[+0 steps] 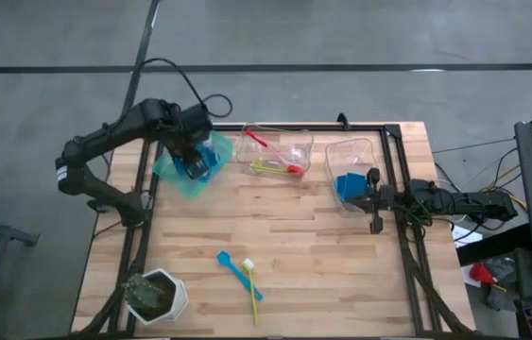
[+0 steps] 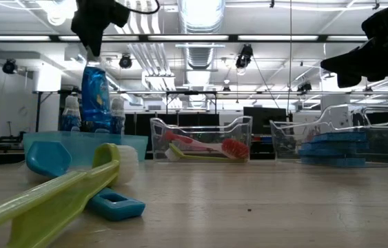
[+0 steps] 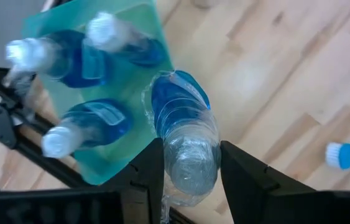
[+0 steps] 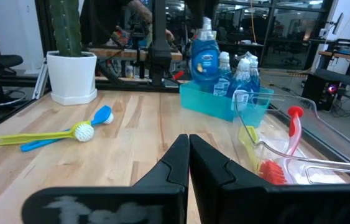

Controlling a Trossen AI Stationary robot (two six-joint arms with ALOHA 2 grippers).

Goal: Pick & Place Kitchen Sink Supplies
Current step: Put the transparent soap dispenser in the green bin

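In the left wrist view the bottle's blue base (image 3: 184, 86) hangs across the teal bin's side edge (image 3: 163, 38), so my left gripper should keep holding the bottle for now. It needs to go about 8 cm down and about 4 cm across, farther over the bin, before it lets go.
A green-teal bin (image 1: 169, 173) at the table's far left holds three small bottles of blue liquid with white caps (image 3: 87, 124). My left gripper (image 3: 187, 155) hangs over it, shut on a fourth bottle (image 3: 184, 118), which stands taller than the others in the low view (image 2: 95, 96). A teal brush (image 1: 232, 267) and a yellow-green brush (image 1: 251, 288) lie crossed on the table's near middle. My right gripper (image 4: 189, 149) is shut and empty by the right clear bin of blue sponges (image 1: 349, 184). My left gripper pinches the bottle by its clear upper part (image 3: 190, 165) between the two fingers (image 3: 147, 171), coming from above and pointing down. The cap is hidden between the fingers. The bottle hangs upright, its blue lower end (image 2: 96, 120) across the bin's side edge in the left wrist view.
A middle clear bin (image 1: 275, 142) at the far edge holds a pink brush (image 1: 256, 138) and a yellow-green one. A white pot with a green plant (image 1: 157, 295) stands at the near left corner. Bare wood lies between the bins and the brushes.
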